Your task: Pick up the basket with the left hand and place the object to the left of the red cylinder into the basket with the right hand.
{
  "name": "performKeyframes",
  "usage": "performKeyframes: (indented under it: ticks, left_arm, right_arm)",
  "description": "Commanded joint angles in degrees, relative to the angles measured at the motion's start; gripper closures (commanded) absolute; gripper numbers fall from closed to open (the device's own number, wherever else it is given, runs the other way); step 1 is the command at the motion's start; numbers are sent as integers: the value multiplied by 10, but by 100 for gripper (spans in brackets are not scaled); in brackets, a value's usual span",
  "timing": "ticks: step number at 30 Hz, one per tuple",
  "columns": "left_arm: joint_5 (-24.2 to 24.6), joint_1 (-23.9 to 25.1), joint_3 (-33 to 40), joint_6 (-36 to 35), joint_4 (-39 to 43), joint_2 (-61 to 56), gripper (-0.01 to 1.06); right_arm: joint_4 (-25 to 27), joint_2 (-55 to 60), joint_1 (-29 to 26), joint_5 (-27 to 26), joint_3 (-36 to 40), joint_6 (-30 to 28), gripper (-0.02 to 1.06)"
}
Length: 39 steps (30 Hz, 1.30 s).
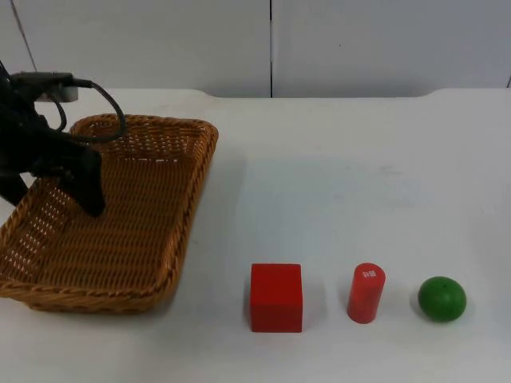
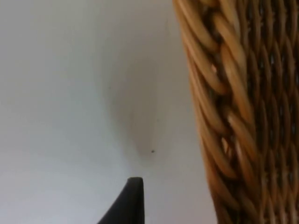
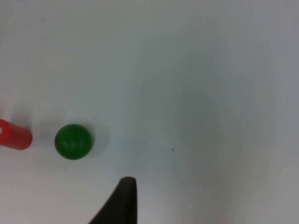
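Observation:
The basket's long woven side (image 1: 37,196) is the part my left gripper should grab next, so the basket's open middle stays free to take in the red cube (image 1: 276,297).
A wicker basket (image 1: 152,239) sits on the left of the table. My left gripper (image 1: 49,191) is open and straddles its left wall, with one finger (image 1: 89,191) inside and the other outside. The woven rim (image 2: 224,112) runs close beside the left fingertip (image 2: 128,205). In the front row a red cube (image 1: 276,297) lies to the left of the upright red cylinder (image 1: 366,293), and a green ball (image 1: 441,298) lies to its right. My right gripper (image 3: 122,205) hangs over bare table, apart from the green ball (image 3: 73,141) and the red cylinder's end (image 3: 14,135).
The white table top (image 1: 359,175) ends at the grey partition wall (image 1: 271,40) behind. Open table surface lies between the basket and the three objects.

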Motion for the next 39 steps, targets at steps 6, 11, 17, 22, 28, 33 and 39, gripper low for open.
performKeyframes:
  ticks: [6, 11, 17, 22, 28, 33, 39]
  left_arm:
    - [-4, -2, -5, 16, -36, 5, 37]
    - [4, -2, -5, 16, -36, 5, 85]
    - [14, 3, -6, -32, -31, -6, 105]
    - [55, 22, -6, -82, -35, -73, 105]
    - [164, 43, -2, -97, -43, -177, 105]
    - [169, 45, 72, -98, -65, -262, 105]
    - [147, 56, 185, -68, -108, -325, 105]
  right_arm:
    - [0, 1, -2, 0, -4, -2, -1]
    - [0, 1, -2, 0, -4, -2, -1]
    - [0, 1, -2, 0, -4, -2, -1]
    - [0, 1, -2, 0, -4, -2, -1]
    - [0, 1, -2, 0, -4, -2, -1]
    - [0, 1, -2, 0, -4, -2, -1]
    - [9, 1, -2, 1, -4, -2, -1]
